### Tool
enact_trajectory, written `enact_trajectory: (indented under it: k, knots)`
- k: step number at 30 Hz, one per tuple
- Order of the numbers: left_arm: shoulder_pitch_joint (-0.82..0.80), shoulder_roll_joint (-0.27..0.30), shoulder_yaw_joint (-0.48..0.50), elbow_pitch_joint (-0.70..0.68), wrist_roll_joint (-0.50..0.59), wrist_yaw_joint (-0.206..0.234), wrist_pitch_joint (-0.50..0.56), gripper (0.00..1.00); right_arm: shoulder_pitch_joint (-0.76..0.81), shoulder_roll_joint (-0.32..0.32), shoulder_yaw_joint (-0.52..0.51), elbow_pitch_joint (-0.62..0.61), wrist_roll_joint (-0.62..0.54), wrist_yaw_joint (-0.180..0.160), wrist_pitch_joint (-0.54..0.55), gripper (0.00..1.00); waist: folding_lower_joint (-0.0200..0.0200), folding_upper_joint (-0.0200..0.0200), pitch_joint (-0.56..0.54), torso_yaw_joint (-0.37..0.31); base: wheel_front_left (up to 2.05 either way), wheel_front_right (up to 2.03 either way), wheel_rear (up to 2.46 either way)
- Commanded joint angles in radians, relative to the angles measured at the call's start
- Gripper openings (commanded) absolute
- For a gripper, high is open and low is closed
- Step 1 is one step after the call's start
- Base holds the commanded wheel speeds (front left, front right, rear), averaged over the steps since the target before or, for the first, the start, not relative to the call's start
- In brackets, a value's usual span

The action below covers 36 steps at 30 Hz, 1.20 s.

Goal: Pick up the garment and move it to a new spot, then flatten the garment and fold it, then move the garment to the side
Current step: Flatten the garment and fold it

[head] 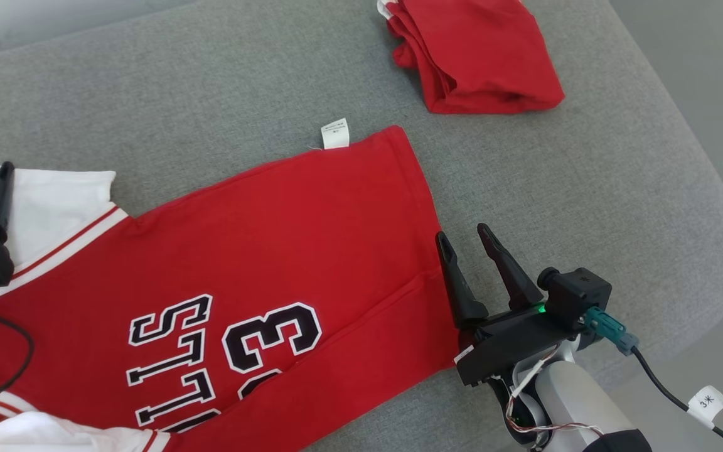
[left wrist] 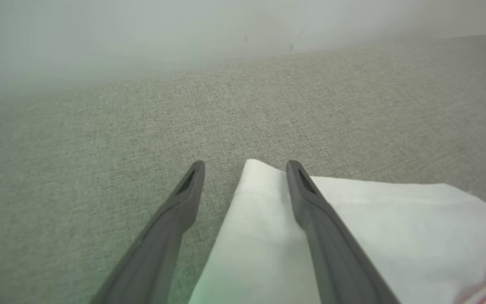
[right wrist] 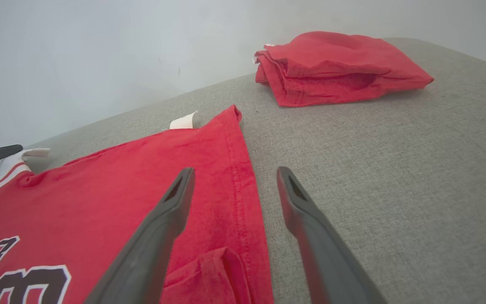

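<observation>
The corner edge of the white sleeve (head: 61,197) is standing up, so my left gripper will next pinch the jersey by that sleeve corner.
A red jersey (head: 261,251) with black-and-white lettering and white sleeves lies on the grey cushion (head: 211,81) with its near side folded over onto the lettering. Its hem edge (right wrist: 243,198) runs between the fingers of my right gripper (head: 465,242), which stands open partway along the garment's right side, one finger over the cloth and one over bare cushion. My left gripper (left wrist: 245,164) is open at the white sleeve (left wrist: 352,219), with the sleeve's corner between its fingers. In the head view one dark finger (head: 0,188) of it rests at the sleeve (head: 54,201) on the far left.
A second red garment (head: 474,53), folded, sits at the back right of the cushion, also visible in the right wrist view (right wrist: 336,67). The cushion's rounded edge (head: 713,207) falls off to the right. A white care label (head: 335,133) sticks out from the jersey's far edge.
</observation>
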<state>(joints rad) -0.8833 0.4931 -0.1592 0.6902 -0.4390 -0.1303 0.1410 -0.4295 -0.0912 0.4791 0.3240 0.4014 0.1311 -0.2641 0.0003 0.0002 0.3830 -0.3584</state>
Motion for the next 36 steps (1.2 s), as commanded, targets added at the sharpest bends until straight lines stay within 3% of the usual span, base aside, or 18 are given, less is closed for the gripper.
enact_trajectory:
  k: [1,4,5,6,7,17,36]
  knots:
    - [-0.009,0.008,-0.005,0.011,0.000,0.001,0.004,1.00,-0.009,0.004,0.002,-0.003,-0.005,-0.001,-0.002,1.00,-0.0003,-0.0002,0.013,-0.014,0.00,0.00,0.00]
    - [-0.028,0.010,-0.024,0.047,0.000,0.001,0.002,1.00,-0.008,0.007,0.003,-0.003,-0.005,-0.001,-0.002,1.00,-0.0003,-0.0002,0.017,-0.018,0.00,0.00,0.00]
    - [-0.034,0.010,-0.028,0.057,-0.005,0.001,-0.002,0.76,-0.009,0.007,0.001,-0.004,-0.005,-0.001,-0.002,1.00,-0.0003,-0.0002,0.018,-0.018,0.00,0.00,0.00]
    - [-0.038,0.010,-0.036,0.065,-0.007,0.001,-0.005,0.44,-0.010,0.008,-0.001,-0.005,-0.005,-0.001,-0.002,1.00,-0.0003,-0.0002,0.019,-0.018,0.00,0.00,0.00]
    - [-0.041,0.006,-0.045,0.070,-0.010,0.001,-0.010,0.00,-0.011,0.008,-0.003,-0.004,-0.007,-0.001,-0.002,1.00,-0.0003,-0.0002,0.018,-0.016,0.00,0.00,0.00]
    - [-0.063,-0.005,-0.126,0.053,-0.045,0.001,-0.077,0.00,-0.067,-0.008,-0.019,0.046,0.000,-0.001,-0.002,1.00,-0.0003,-0.0002,-0.009,0.025,0.00,0.00,0.00]
    - [-0.030,-0.023,-0.202,-0.059,-0.089,0.001,-0.145,0.00,-0.393,0.010,-0.042,0.428,0.098,-0.001,0.067,1.00,-0.0003,-0.0002,-0.007,0.112,0.00,0.00,0.00]
